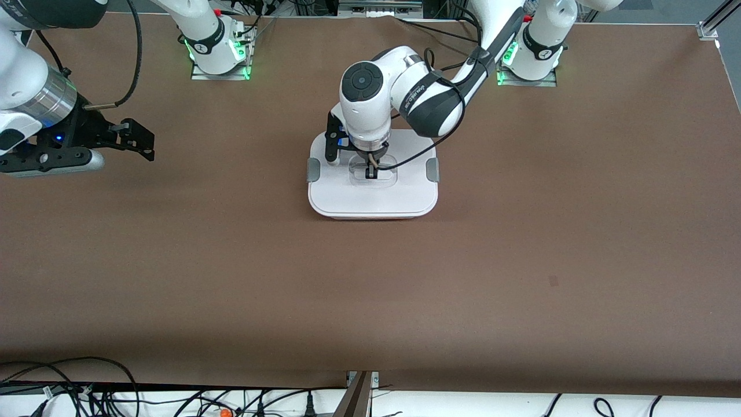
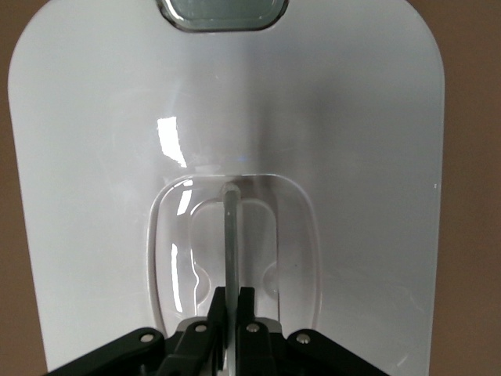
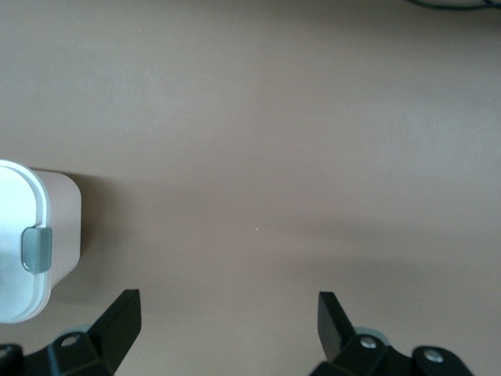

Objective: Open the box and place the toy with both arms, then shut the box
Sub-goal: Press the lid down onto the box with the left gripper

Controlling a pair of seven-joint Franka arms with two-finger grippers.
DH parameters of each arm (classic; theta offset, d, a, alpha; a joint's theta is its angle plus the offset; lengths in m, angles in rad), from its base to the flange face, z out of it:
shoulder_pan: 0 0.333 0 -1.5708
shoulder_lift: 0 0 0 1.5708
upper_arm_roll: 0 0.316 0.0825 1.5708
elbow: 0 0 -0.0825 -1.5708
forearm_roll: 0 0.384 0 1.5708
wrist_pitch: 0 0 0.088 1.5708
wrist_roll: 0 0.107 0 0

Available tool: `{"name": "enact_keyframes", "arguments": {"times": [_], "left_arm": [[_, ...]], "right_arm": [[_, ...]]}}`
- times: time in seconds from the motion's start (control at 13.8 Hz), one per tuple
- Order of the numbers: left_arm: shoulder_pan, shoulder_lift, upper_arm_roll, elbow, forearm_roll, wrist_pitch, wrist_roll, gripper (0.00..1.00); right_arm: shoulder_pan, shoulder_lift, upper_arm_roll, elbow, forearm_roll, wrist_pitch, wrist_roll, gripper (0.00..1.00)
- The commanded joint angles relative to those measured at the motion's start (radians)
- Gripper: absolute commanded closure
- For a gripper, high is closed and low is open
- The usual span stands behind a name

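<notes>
The white lid lies level on the box in the front view, so it is now time for my left gripper to open.
The box (image 1: 373, 200) stands in the middle of the table with its white lid (image 2: 344, 157) on and a grey clip (image 1: 313, 170) at each end. My left gripper (image 1: 371, 171) is down on the lid and shut on the lid's clear handle (image 2: 232, 235), which stands thin and upright in the recess. My right gripper (image 1: 139, 139) is open and empty, held above bare table toward the right arm's end. In the right wrist view the box (image 3: 31, 251) shows at the edge with one grey clip (image 3: 36, 249). The toy is not in view.
The brown table top (image 1: 521, 260) spreads all round the box. The arm bases (image 1: 217, 52) stand along the edge farthest from the front camera. Cables (image 1: 69, 394) lie off the table's near edge.
</notes>
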Motion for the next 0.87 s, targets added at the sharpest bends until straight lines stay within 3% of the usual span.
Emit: {"name": "enact_keyframes", "arguments": {"times": [0.0, 0.29, 0.36, 0.44, 0.51, 0.8], "left_arm": [[-0.008, -0.029, 0.008, -0.060, 0.034, -0.002, -0.005, 1.00], [-0.008, -0.029, 0.008, -0.069, 0.036, 0.020, -0.005, 1.00], [-0.007, -0.029, 0.008, -0.069, 0.034, 0.023, -0.005, 0.95], [-0.007, -0.029, 0.008, -0.067, 0.034, 0.023, -0.005, 0.80], [-0.004, -0.035, 0.008, -0.064, 0.033, 0.017, -0.005, 0.01], [0.005, -0.047, 0.011, 0.000, 0.020, -0.022, -0.025, 0.00]], "right_arm": [[-0.005, -0.002, 0.012, 0.022, 0.003, -0.079, 0.000, 0.00], [-0.004, -0.003, 0.013, 0.022, 0.002, -0.098, -0.001, 0.00], [-0.002, -0.003, 0.013, 0.022, -0.002, -0.099, -0.005, 0.00], [0.002, -0.003, 0.015, 0.024, -0.008, -0.099, 0.000, 0.00], [0.005, -0.003, 0.015, 0.024, -0.011, -0.092, 0.002, 0.00], [0.004, -0.003, 0.012, 0.025, -0.012, -0.078, 0.015, 0.00]]}}
